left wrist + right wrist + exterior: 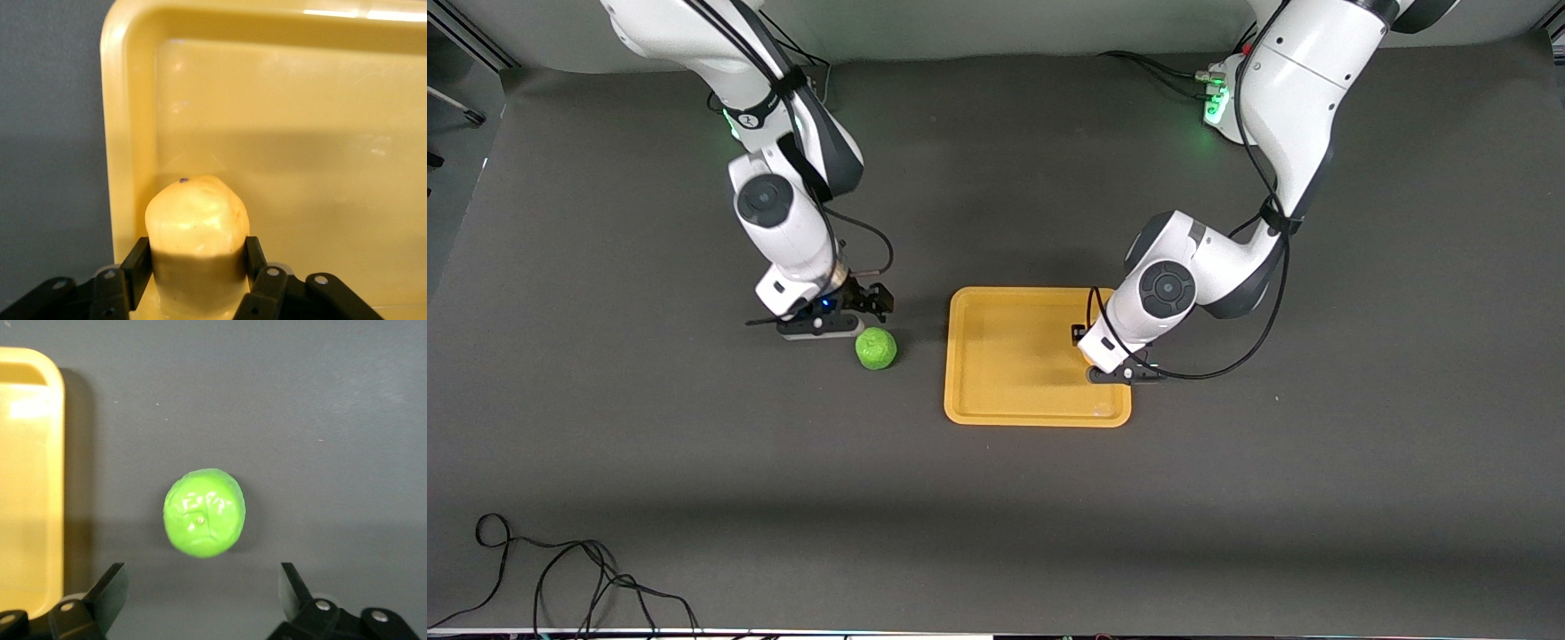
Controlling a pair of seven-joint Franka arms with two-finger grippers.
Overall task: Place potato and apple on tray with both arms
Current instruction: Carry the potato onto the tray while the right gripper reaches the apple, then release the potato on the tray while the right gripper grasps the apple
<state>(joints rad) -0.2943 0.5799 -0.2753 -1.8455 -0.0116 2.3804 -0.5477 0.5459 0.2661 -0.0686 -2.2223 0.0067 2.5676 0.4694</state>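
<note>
I need to grab the green apple (876, 348) by its rounded sides with my right gripper next, so that I can fill the yellow-orange tray (1005, 356).
The yellow-orange tray (1005, 356) lies mid-table. My left gripper (1083, 338) is low over the tray's corner toward the left arm's end, and my wrist hides the potato in the front view. In the left wrist view the gripper (197, 247) is shut on the potato (197, 220), pads on both its sides, close to the tray floor (300, 133). The green apple (876, 348) sits on the table beside the tray, toward the right arm's end. My right gripper (871, 302) is open and empty just above and beside it. In the right wrist view the apple (204, 513) lies just ahead of the spread gripper (203, 568), untouched.
A loose black cable (560, 569) lies on the dark mat at the corner nearest the front camera, toward the right arm's end. The tray's edge (27, 487) shows beside the apple in the right wrist view.
</note>
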